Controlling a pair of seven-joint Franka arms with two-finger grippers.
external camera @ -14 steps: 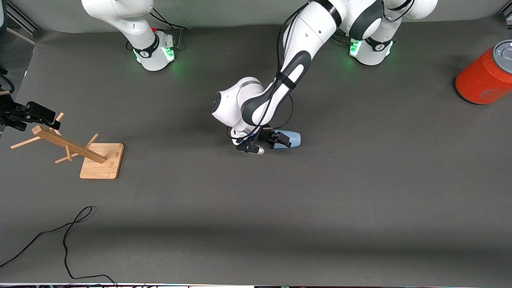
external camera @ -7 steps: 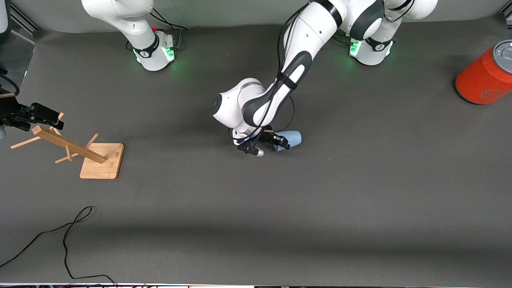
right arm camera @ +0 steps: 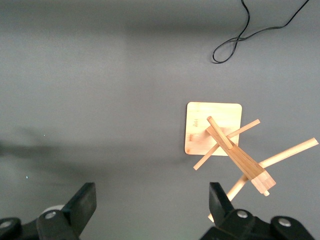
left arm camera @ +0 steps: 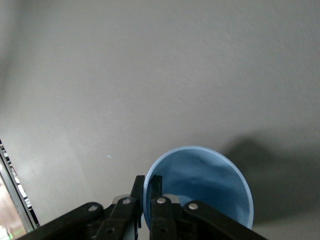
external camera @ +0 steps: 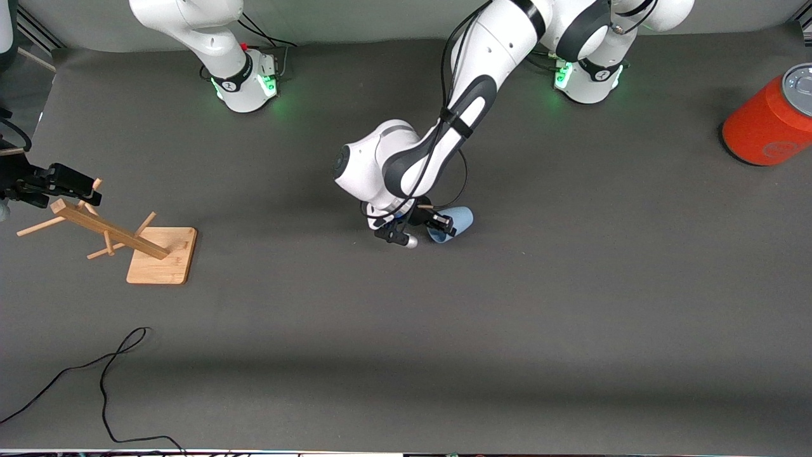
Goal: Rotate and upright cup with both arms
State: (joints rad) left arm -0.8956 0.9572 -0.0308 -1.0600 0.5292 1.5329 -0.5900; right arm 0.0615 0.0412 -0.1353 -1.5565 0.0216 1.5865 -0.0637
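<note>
My left gripper keeps holding the pale blue cup point(external camera: 462, 219) point(left arm camera: 200, 185) for now, since the cup hangs tilted with its base off the table. The gripper should first move about 12 cm, mostly outward, and about 2 cm up, turning the cup upright, before it lets go.
The pale blue cup point(external camera: 462, 219) is at the middle of the table, tipped at an angle with its mouth turned toward the front camera. My left gripper point(external camera: 443, 224) is shut on the cup's rim. In the left wrist view one finger is inside the cup point(left arm camera: 200, 185) and one is outside it, with the left gripper point(left arm camera: 148, 189) pinching the wall. The cup's inside is empty. My right gripper point(external camera: 54, 185) is open and empty, waiting over the top of a wooden peg rack at the right arm's end of the table; in its own view the right gripper point(right arm camera: 150, 205) is wide open.
The wooden peg rack point(external camera: 108, 227) stands on a square base point(external camera: 162, 254), also seen in the right wrist view point(right arm camera: 212, 127). An orange-red can point(external camera: 764, 124) stands at the left arm's end. A black cable point(external camera: 101, 374) lies near the front edge.
My left gripper has turned the cup from lying on its side to tipped with its mouth toward the front camera. The right gripper shifted slightly downward.
</note>
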